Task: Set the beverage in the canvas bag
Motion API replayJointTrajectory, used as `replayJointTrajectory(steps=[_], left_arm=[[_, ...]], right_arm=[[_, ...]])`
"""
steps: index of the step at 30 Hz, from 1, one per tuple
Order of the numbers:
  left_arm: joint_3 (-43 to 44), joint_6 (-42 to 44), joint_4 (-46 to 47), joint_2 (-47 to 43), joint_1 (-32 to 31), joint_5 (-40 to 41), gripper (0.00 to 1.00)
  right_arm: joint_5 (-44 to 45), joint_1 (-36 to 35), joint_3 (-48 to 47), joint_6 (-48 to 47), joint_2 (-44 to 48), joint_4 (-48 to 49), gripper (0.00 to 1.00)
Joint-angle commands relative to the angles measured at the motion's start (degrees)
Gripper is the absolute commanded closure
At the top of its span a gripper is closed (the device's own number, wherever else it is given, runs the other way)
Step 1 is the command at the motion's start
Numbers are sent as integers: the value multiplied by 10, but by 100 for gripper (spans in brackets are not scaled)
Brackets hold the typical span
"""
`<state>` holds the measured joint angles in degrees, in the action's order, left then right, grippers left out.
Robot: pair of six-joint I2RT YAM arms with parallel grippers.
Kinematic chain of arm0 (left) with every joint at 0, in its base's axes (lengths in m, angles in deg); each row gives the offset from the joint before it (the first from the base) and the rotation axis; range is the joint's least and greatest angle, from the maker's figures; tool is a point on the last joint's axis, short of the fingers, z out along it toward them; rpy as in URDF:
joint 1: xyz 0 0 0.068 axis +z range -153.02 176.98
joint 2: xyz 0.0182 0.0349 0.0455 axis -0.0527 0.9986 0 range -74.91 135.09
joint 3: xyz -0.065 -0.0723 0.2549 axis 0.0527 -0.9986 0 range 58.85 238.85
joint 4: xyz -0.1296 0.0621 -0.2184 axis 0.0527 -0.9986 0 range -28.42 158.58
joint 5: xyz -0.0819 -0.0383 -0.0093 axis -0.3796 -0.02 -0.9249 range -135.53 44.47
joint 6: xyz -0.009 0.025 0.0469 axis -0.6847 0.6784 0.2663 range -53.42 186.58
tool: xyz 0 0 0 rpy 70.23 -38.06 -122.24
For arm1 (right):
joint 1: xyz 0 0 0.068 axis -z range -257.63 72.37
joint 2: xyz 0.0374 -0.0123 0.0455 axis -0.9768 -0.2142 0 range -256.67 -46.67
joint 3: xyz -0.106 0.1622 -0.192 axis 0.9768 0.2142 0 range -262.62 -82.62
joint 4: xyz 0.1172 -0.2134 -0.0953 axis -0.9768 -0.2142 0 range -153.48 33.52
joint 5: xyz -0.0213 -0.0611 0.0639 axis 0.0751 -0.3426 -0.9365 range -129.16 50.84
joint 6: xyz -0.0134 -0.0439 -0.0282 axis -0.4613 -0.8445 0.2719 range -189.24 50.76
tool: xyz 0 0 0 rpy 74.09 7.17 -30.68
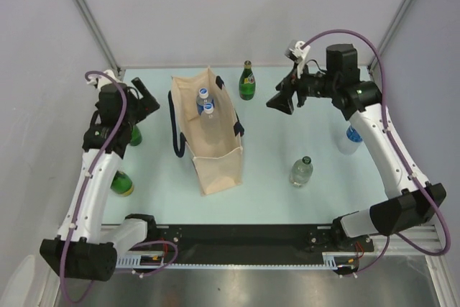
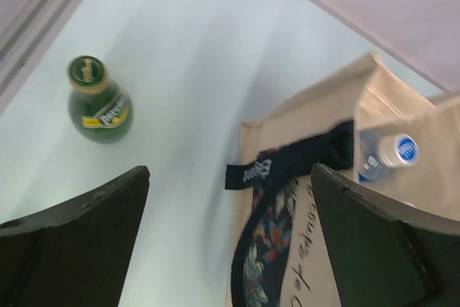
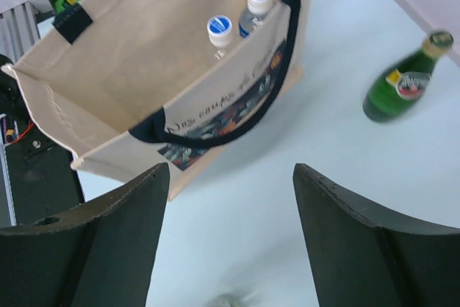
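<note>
My left gripper grabs the green bottle by its neck (image 2: 89, 85) next, since the bottle's wide body stays free to enter the canvas bag (image 2: 316, 120).
The beige canvas bag (image 1: 219, 150) with navy handles stands upright mid-table, open at the top. Two clear water bottles with blue caps (image 1: 207, 102) stand inside it, also seen in the right wrist view (image 3: 219, 28). A clear bottle with a green cap (image 1: 302, 171) stands right of the bag. A green bottle (image 1: 247, 82) stands behind it. My left gripper (image 1: 146, 98) is open and empty, raised left of the bag. My right gripper (image 1: 279, 101) is open and empty, raised right of the bag's far end. The left wrist view shows the bag (image 2: 316, 120) and a green bottle (image 2: 99, 102).
Two more green bottles (image 1: 134, 135) (image 1: 122, 183) stand at the left, partly hidden by my left arm. A clear blue-labelled bottle (image 1: 349, 140) stands at the right behind my right arm. The back wall and frame posts border the table.
</note>
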<state>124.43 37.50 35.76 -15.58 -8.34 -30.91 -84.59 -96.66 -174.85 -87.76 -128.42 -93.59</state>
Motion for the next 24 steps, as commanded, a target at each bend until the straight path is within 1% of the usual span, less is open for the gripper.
replayJointTrajectory(steps=[1, 2, 4, 7, 11, 16, 17, 21, 24], left_arm=[[51, -27, -36, 43, 51, -13, 1], [54, -22, -39, 51, 71, -6, 2], [55, -1, -41, 74, 90, 0, 5], [59, 25, -44, 105, 121, -1, 6], [78, 56, -42, 143, 145, -6, 7], [96, 79, -44, 193, 167, -14, 11], [100, 81, -44, 209, 170, -15, 12], [113, 95, -44, 246, 175, -16, 27], [120, 98, -44, 262, 175, -3, 30]], right_arm=[[-23, 42, 34, -4, 55, -18, 25], [-25, 48, 40, -3, 59, -20, 24], [-28, 62, 56, 0, 67, -21, 25], [-35, 72, 74, 2, 77, -23, 25], [-39, 80, 87, 2, 78, -24, 25], [-41, 82, 93, 7, 76, -21, 25], [-41, 82, 93, 7, 75, -23, 24], [-41, 86, 94, 7, 73, -22, 24], [-41, 88, 94, 6, 71, -22, 24]])
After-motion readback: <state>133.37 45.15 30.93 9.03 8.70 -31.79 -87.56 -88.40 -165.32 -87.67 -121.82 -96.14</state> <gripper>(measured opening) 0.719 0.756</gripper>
